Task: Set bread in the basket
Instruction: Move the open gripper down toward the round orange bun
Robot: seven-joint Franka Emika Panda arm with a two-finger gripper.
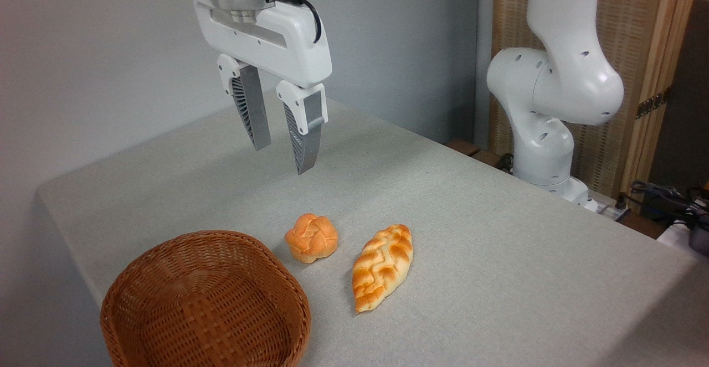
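I need to put the small round bun into the woven basket, so my gripper should grab it by its knotted top next.
The bread, a small round orange-golden bun with a knotted top, lies on the grey table just right of the basket's far rim. The brown woven basket stands at the front left and holds nothing that I can see. My gripper hangs open well above the table, up and slightly behind the bun, with nothing between its two grey fingers.
A longer braided leaf-shaped loaf lies right of the bun. The white arm's base and lower links stand at the table's far right corner. Cables lie beyond the right edge. A grey wall runs behind.
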